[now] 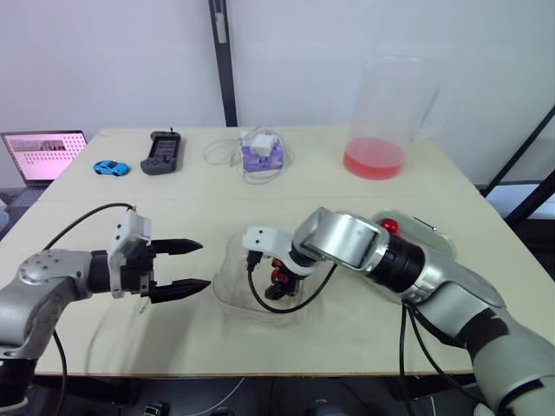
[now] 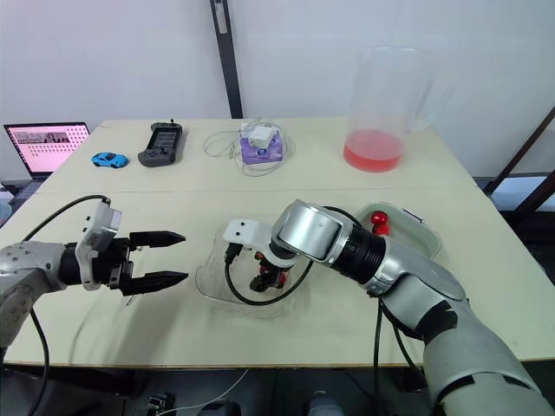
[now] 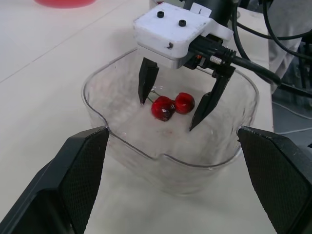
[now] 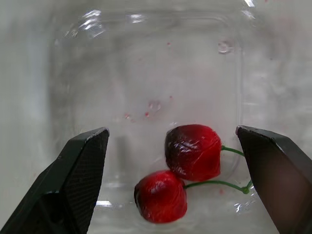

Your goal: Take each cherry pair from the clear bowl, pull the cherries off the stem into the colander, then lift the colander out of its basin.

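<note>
It's too early for my right gripper to pull the brighter cherry (image 4: 160,197) off the stem (image 4: 217,183) for the colander, because both cherries still lie in the clear bowl, joined by their stem.
A clear bowl (image 1: 227,293) sits at the table's middle front with one cherry pair (image 3: 170,104) on a green stem (image 4: 209,184) at its bottom. My right gripper (image 1: 277,282) reaches down into the bowl, open, its fingers (image 3: 146,80) straddling the two cherries (image 4: 191,151) without touching them. Just left of the bowl, my left gripper (image 1: 205,264) hovers open and holds nothing. Right of the bowl, partly hidden behind my right arm, the colander in its basin (image 2: 414,232) holds red cherries (image 2: 379,218).
A tall clear pitcher (image 1: 381,121) with red liquid stands at the back right. Along the back lie a white charger with cable (image 1: 260,147), a black game controller (image 1: 162,152) and a blue toy car (image 1: 111,167). A laptop (image 1: 43,156) sits off the left edge.
</note>
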